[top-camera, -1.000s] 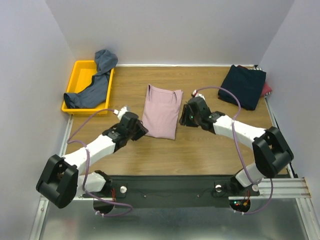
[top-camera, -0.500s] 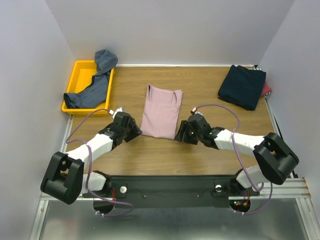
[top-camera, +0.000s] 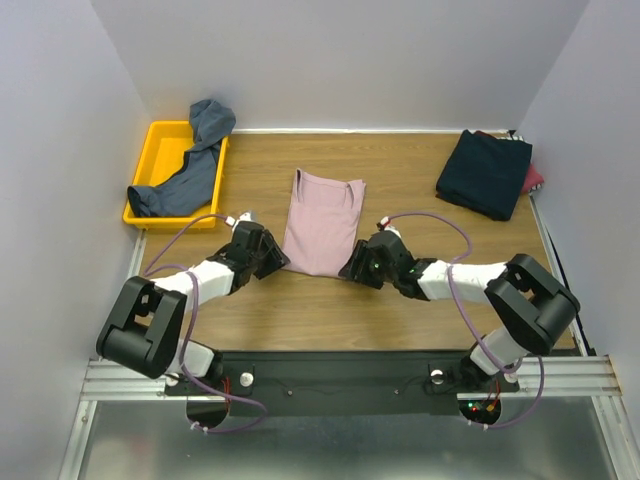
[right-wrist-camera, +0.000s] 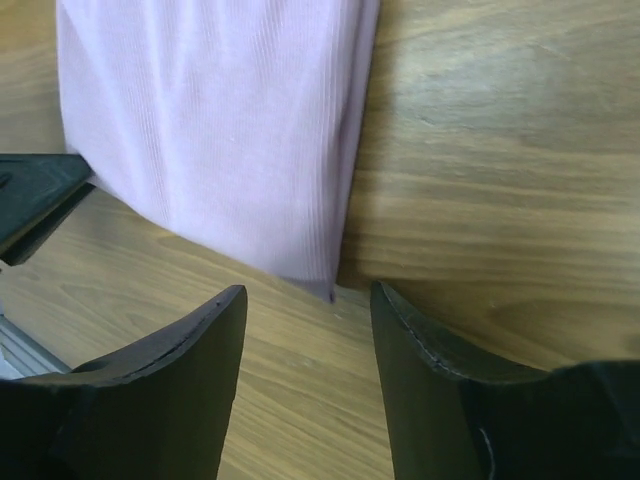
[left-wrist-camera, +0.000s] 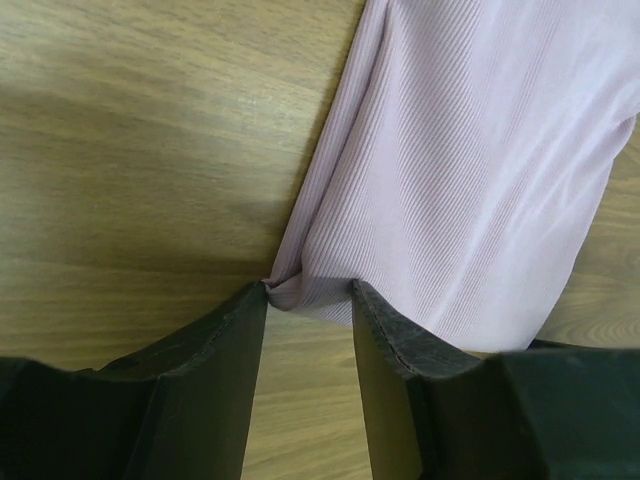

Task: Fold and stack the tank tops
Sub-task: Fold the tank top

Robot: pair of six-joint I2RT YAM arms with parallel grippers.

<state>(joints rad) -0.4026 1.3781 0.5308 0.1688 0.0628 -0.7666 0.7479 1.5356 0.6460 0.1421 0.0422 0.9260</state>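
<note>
The pink tank top's bunched corner is between both fingers of my left gripper, so the gripper needs to close. Closing now would hold the tank top.
The dusty pink tank top [top-camera: 322,222] lies spread out flat at the middle of the table. My left gripper [top-camera: 280,262] is open at its near left corner. In the left wrist view [left-wrist-camera: 310,290] the bunched corner of the pink tank top [left-wrist-camera: 470,170] sits between the two fingertips. My right gripper [top-camera: 350,272] is open at the near right corner. In the right wrist view [right-wrist-camera: 310,295] the pink tank top's [right-wrist-camera: 220,130] corner lies just ahead of the gap, apart from both fingers. The slate blue-grey tank top [top-camera: 190,170] lies crumpled in the tray.
The yellow tray [top-camera: 160,140] stands at the back left. A folded dark navy tank top [top-camera: 485,172] lies at the back right on a red one [top-camera: 535,180]. Grey walls close in the table on three sides.
My right gripper has moved toward me along the pink tank top's side, and both grippers have come down to its near corners. The pink tank top has not shifted.
</note>
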